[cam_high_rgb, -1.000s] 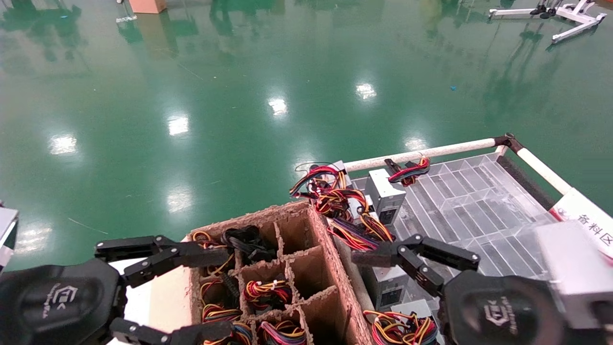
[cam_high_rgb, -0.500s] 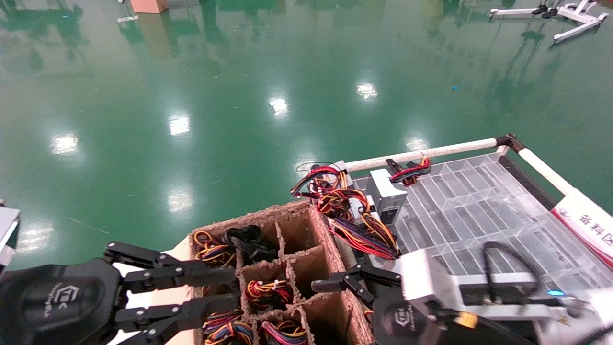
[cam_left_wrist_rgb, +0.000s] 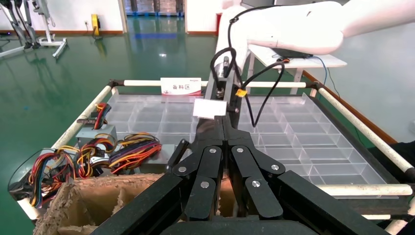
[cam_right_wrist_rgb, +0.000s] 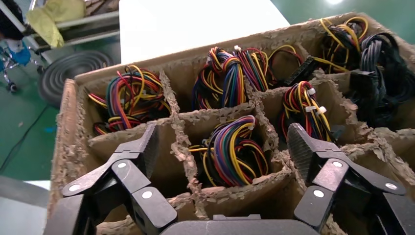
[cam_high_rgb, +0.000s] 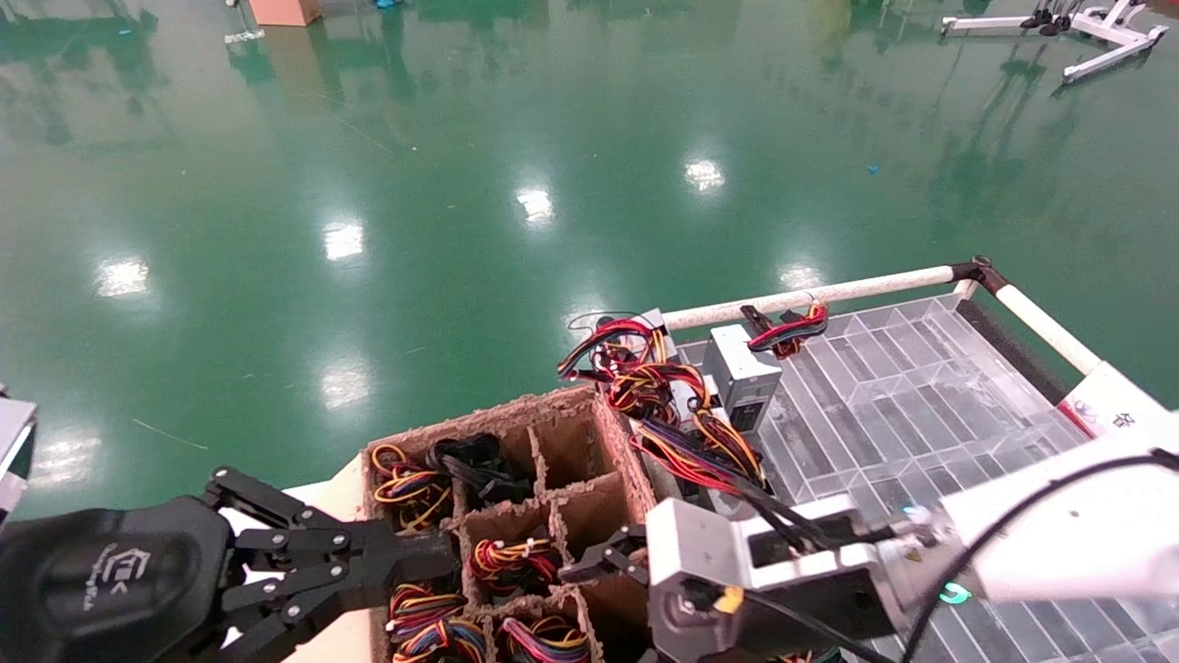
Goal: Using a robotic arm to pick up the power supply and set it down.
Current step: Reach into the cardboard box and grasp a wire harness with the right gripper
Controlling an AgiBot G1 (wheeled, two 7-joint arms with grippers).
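Next, my right gripper grabs the power supply by its looped wire bundle (cam_high_rgb: 543,639). Then I set the power supply on the clear tray (cam_high_rgb: 921,387).
Several power supplies stand in a cardboard divider box (cam_high_rgb: 615,433), only their coloured wire loops showing. My right gripper (cam_right_wrist_rgb: 224,142) is open and hovers just above one compartment, its fingers (cam_right_wrist_rgb: 303,149) on either side of a purple, blue and yellow wire bundle (cam_right_wrist_rgb: 230,154) without touching it. In the head view this gripper (cam_high_rgb: 597,562) reaches leftward over the box from the tray side. More power supplies (cam_high_rgb: 741,373) lie on the clear tray (cam_high_rgb: 921,387). My left gripper (cam_high_rgb: 447,557) is shut and empty at the box's left side, and appears again in the left wrist view (cam_left_wrist_rgb: 222,128).
The tray has white rails (cam_high_rgb: 811,293) and a red-and-white sign (cam_left_wrist_rgb: 180,86). A tangle of loose wires (cam_high_rgb: 663,405) lies between box and tray. The box's right column of compartments (cam_high_rgb: 599,516) is empty. Green floor lies beyond.
My right arm swung left from above the tray to over the box, gripper still open. My left gripper closed from wide open to shut.
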